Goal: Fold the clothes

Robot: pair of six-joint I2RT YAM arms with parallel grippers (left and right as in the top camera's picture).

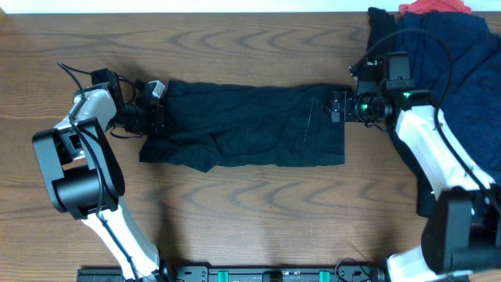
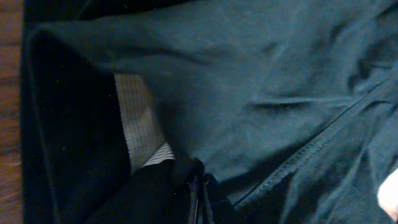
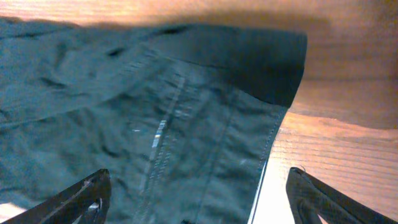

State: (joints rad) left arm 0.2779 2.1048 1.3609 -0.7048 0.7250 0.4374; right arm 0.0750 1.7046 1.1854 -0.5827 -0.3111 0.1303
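The hem is opposite the waistband. I will next grip the black shorts by the hem with my right gripper to fold the legs over toward the waistband.
Black shorts lie spread flat across the middle of the table, folded lengthwise. My left gripper is shut on the shorts' left edge; the left wrist view shows its fingers pinching black fabric beside the pale speckled waistband lining. My right gripper is open at the shorts' right edge; in the right wrist view its fingers spread wide over the hem, holding nothing. More clothes, navy blue and red, are piled at the far right corner.
The wooden table runs bare in front of the shorts. The pile of garments lies under and behind my right arm. A black rail runs along the front edge.
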